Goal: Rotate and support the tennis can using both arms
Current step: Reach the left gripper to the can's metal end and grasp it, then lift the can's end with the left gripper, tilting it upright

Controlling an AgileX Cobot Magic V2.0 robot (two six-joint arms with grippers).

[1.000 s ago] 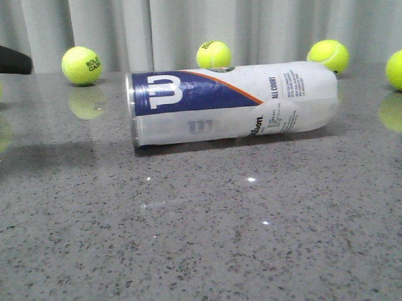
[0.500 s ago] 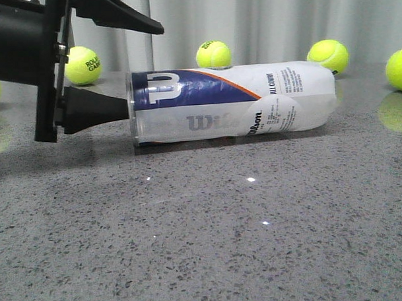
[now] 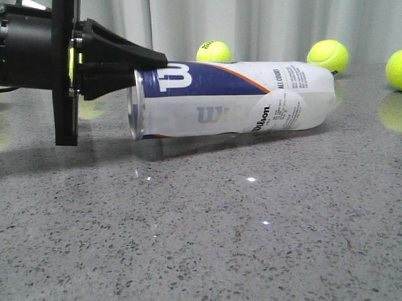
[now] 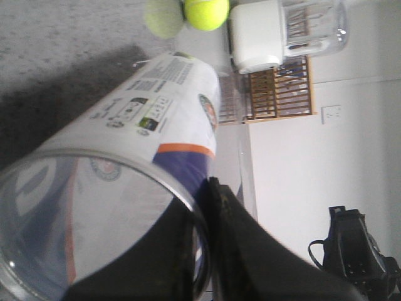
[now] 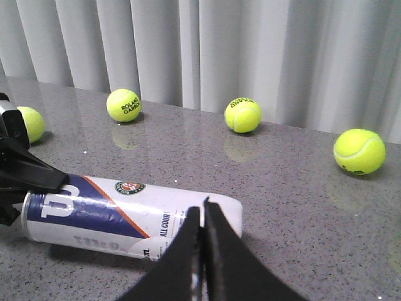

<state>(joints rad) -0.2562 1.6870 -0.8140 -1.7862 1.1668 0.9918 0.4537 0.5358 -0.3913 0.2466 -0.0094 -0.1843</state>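
Observation:
The tennis can's closed end (image 3: 327, 96) faces sideways over the table. My left gripper should move up about 10 cm and turn the tennis can upright before releasing it.
The tennis can (image 3: 232, 100) lies on its side on the grey table (image 3: 211, 242), with its open silver-rimmed end to the left and raised a little. My left gripper (image 3: 152, 63) is shut on the rim's upper wall. In the left wrist view one finger is inside the can (image 4: 144, 125) and the other outside, at the gripper (image 4: 207, 188). My right gripper (image 5: 202, 210) is shut and empty. It hovers near the closed end of the can (image 5: 125, 213) and is out of the front view.
Yellow-green tennis balls stand along the back of the table, one in the middle (image 3: 213, 52), one further right (image 3: 328, 55) and one at the right edge (image 3: 399, 69). A grey curtain (image 3: 249, 23) hangs behind. The right wrist view shows more balls, one (image 5: 123, 105) at the far left by my left gripper, two along the back and one (image 5: 359, 151) to the right.
My left gripper came in from the left, closed on the can's open rim and lifted that end a little. The can rolled, so the W logo moved upward.

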